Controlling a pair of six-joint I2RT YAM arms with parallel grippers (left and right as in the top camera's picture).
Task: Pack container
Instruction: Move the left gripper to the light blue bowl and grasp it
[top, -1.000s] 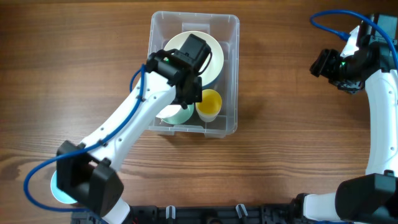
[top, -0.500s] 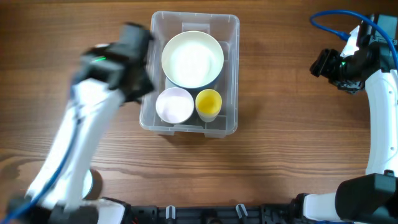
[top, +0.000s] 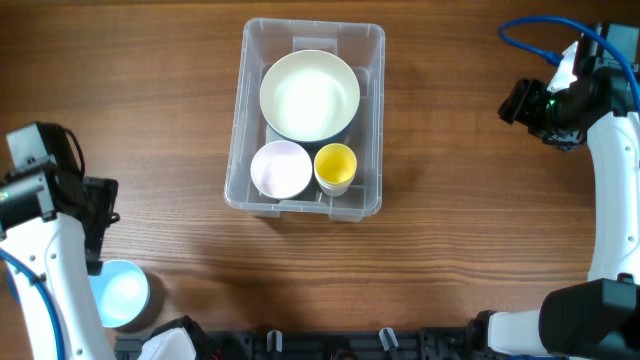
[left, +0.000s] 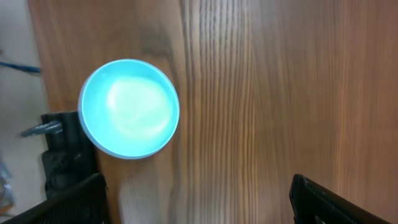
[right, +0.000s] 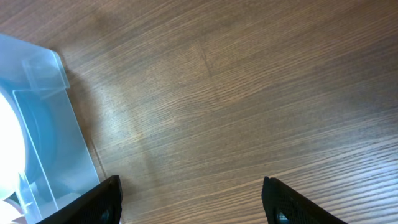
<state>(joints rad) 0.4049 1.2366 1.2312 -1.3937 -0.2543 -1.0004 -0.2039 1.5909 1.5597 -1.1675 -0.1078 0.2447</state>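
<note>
The light blue bowl should stay upright with its base free to nest in the small pale bowl, so the robot's left gripper should grab it by one edge of its rim.
The container (top: 371, 60), a clear rectangular bin, stands at the table's middle back. Inside it are a large white bowl (top: 310, 95), a small pale bowl (top: 280, 168) and a yellow cup (top: 335, 167). My left gripper (left: 196, 208) is far from the bin at the table's front left, open and empty over bare wood. A light blue bowl (left: 129, 109) sits upright just ahead of it, and it shows by the front edge (top: 118, 293) from overhead. My right gripper (right: 193, 205) hangs open and empty to the right of the container's corner (right: 37, 124).
The left arm (top: 45, 230) runs along the table's left edge. At the far right stands the right arm (top: 605, 150) with its blue cable. Bare wood lies between the container and each arm.
The left arm pulled out of the container and swung to the front left, its gripper opening. The small pale bowl now rests in the bin. The right arm has not moved.
</note>
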